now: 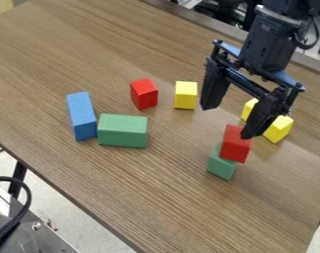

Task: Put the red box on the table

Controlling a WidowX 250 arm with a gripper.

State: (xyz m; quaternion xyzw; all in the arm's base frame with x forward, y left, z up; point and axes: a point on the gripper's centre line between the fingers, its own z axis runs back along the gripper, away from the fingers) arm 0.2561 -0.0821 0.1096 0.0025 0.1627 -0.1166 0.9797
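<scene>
Next, my gripper picks up the red box [236, 144] stacked on the green block by the box's opposite sides, to put that box onto the table.
My gripper [227, 120] hangs over the right half of the table [163, 188], its two fingers spread wide with nothing between them. Just below it, toward the camera, a red box [236, 144] rests on top of a green block [221, 164]. The right fingertip overlaps the red box's upper right corner in view; whether they touch I cannot tell. Another red block [144, 94] stands on the table left of the gripper.
A yellow block [185, 95] stands left of the gripper, and two more yellow blocks [279, 129] [249, 109] lie behind its right finger. A blue block [82, 116] and a large green block [123, 130] stand at the left. The table's front edge runs diagonally across the lower left.
</scene>
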